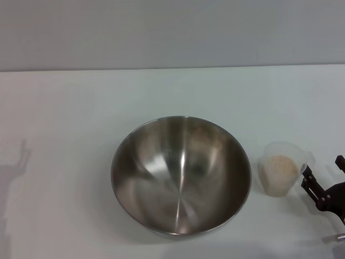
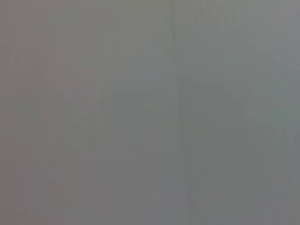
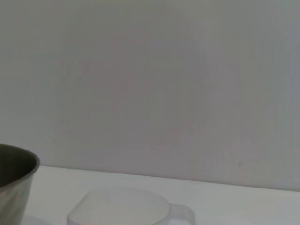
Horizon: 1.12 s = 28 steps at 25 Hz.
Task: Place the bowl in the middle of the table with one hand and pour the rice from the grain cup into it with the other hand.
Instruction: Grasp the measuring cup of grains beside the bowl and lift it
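Note:
I should move my right gripper toward the handle before closing it on the grain cup, because the cup's handle [image 1: 310,158] [image 3: 183,213] sticks out just beyond my dark fingers.
The stainless-steel bowl [image 1: 181,175] stands empty near the middle of the white table [image 1: 64,108]. The clear grain cup [image 1: 279,174] stands upright just right of the bowl, holding beige rice [image 1: 281,167]. My right gripper [image 1: 324,174] is at the lower right, just right of the cup, open, with its dark fingers [image 1: 309,181] close to the cup's handle side and holding nothing. The right wrist view shows the cup's rim [image 3: 121,206] close by and the bowl's edge [image 3: 14,185] beyond it. My left gripper is out of view; only its shadow falls on the table's left side.
A grey wall [image 1: 172,32] runs behind the table's far edge. The left wrist view shows only a plain grey surface [image 2: 150,112]. Bare tabletop lies left of and behind the bowl.

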Available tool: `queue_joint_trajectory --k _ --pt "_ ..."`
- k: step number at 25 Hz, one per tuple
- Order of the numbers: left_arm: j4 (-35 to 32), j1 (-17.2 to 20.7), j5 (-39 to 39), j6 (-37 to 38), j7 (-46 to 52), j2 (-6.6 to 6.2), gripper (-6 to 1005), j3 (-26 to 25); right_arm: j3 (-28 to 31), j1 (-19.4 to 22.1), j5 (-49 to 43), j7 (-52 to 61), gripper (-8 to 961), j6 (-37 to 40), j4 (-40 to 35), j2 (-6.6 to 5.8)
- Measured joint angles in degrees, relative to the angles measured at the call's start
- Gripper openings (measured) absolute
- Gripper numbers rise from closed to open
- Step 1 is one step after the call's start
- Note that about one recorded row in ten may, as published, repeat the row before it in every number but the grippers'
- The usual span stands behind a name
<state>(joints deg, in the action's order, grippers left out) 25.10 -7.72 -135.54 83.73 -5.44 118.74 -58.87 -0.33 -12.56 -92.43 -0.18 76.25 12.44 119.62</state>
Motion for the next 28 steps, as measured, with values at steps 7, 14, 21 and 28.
queue_joint_trajectory --k 7,14,21,28 --pt "-0.14 0.42 0.0 0.08 0.04 0.0 861 0.07 0.24 -0.89 0.25 0.0 779 -0.39 -0.13 -0.06" --pt "-0.46 0.45 0.01 0.12 0.14 0.0 861 0.08 0.46 -1.76 0.3 0.0 778 -1.02 -0.23 -0.09" --pt "-0.75 0.61 -0.08 0.13 0.15 0.0 861 0.08 1.98 -2.12 0.32 0.03 777 -1.03 -0.23 -0.09" --pt "-1.23 0.6 -0.07 0.11 0.35 0.0 861 0.07 3.03 -2.64 0.39 0.23 778 -2.02 -0.23 -0.08"
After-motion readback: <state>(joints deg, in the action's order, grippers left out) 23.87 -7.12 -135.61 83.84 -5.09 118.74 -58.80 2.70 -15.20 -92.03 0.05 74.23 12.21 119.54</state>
